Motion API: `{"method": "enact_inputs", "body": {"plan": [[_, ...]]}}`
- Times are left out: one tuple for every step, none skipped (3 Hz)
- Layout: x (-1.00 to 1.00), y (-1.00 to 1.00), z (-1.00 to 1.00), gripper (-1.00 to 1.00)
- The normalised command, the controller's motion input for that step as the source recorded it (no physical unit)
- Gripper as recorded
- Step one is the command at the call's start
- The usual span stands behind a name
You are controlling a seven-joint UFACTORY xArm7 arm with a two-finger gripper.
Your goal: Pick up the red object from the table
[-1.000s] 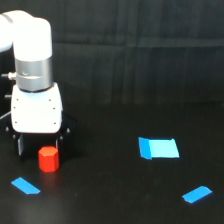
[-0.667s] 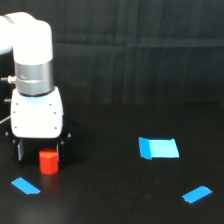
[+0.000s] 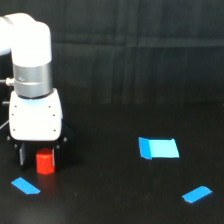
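Note:
My gripper grabs the red object by its block body [image 3: 45, 163] next, to pick it up from the table.
The red object [image 3: 45, 163] is a small red-orange block standing on the black table [image 3: 110, 190] at the exterior view's left. My gripper [image 3: 43, 157] hangs straight down over it from the white arm [image 3: 33, 75]. The dark fingers [image 3: 22, 154] stand on either side of the block with a gap showing only to the one at the image's left, so the jaws are open around it. The block's top edge sits just under the white gripper body. I cannot tell whether the fingertips touch the table.
A blue tape strip [image 3: 26, 186] lies just in front of the block. A light-blue rectangle [image 3: 159, 148] lies at mid-right and another blue strip [image 3: 197, 194] at the front right. A dark curtain backs the table.
The gripper has come down lower over the red block, so its fingers now straddle it. The block has shifted slightly to the left on the table.

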Motion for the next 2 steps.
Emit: {"method": "enact_inputs", "body": {"plan": [[-0.03, 0.02, -0.12, -0.94], [0.02, 0.07, -0.25, -0.99]]}}
